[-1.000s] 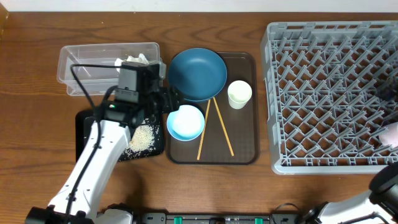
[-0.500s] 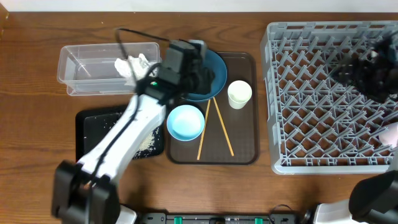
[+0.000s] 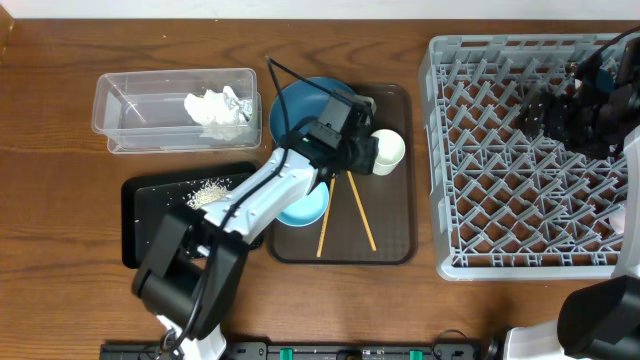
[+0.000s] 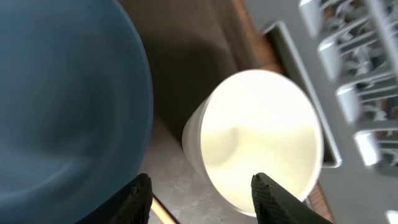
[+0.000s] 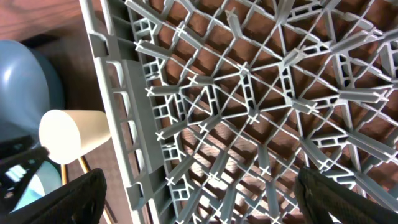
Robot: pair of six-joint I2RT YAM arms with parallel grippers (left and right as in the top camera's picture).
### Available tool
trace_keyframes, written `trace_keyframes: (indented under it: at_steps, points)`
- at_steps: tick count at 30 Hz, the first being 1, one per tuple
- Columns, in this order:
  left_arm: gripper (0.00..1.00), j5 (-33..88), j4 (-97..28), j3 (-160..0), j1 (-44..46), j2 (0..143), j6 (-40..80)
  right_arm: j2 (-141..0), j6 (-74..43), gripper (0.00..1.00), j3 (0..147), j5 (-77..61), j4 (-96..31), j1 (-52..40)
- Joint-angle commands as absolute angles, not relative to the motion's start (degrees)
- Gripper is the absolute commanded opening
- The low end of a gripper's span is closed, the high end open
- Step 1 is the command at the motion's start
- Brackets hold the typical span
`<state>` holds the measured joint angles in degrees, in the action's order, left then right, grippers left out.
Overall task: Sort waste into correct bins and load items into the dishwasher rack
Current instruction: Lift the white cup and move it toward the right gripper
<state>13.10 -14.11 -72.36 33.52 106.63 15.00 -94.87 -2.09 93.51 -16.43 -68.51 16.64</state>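
The small white cup should be gripped next by my left gripper at its near rim [image 3: 375, 154] [image 4: 212, 179], so the cup's base stays free to hand over for rack loading.
My left gripper [image 3: 368, 152] is open beside the small white cup [image 3: 388, 150] on the brown tray. In the left wrist view the cup [image 4: 258, 137] stands just ahead of the gripper [image 4: 202, 199], one fingertip over its rim and nothing gripped. The dark-blue plate [image 3: 305, 105] and the light-blue bowl [image 3: 303, 208] lie partly under the left arm. Two chopsticks [image 3: 350, 205] rest on the tray. My right gripper [image 3: 560, 115] hangs open over the grey dishwasher rack [image 3: 500, 200]; in the right wrist view the gripper [image 5: 205, 199] has only the rack's lattice [image 5: 249, 112] under it.
The clear tub [image 3: 130, 115] at the back left holds the crumpled napkin [image 3: 215, 105]. The black tray [image 3: 145, 215] in front of it carries rice [image 3: 205, 192]. The brown serving tray [image 3: 395, 225] sits between these bins and the rack. A small pale thing [image 3: 620, 218] lies at the rack's right edge.
My left arm has swung right from the black tray, across the plate, to the white cup. The right arm has come into view over the rack's back right part.
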Motion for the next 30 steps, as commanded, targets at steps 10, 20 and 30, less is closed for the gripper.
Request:
trace_keyframes:
  at_steps: [10,20,30]
  points:
    - [0.23,12.4,-20.6,-73.0,34.4,109.4,15.3,-94.8,-1.2,0.96,93.3,-15.9,-68.6,16.2]
    - [0.06,12.5,-24.9,-73.0,33.5,105.4,15.5,-94.8,-0.4,0.99,93.3,-15.9,-69.6,16.2]
    - [0.06,35.5,-27.4,-73.0,21.4,94.8,21.6,-94.8,10.1,0.99,92.9,-28.7,-71.2,15.7]
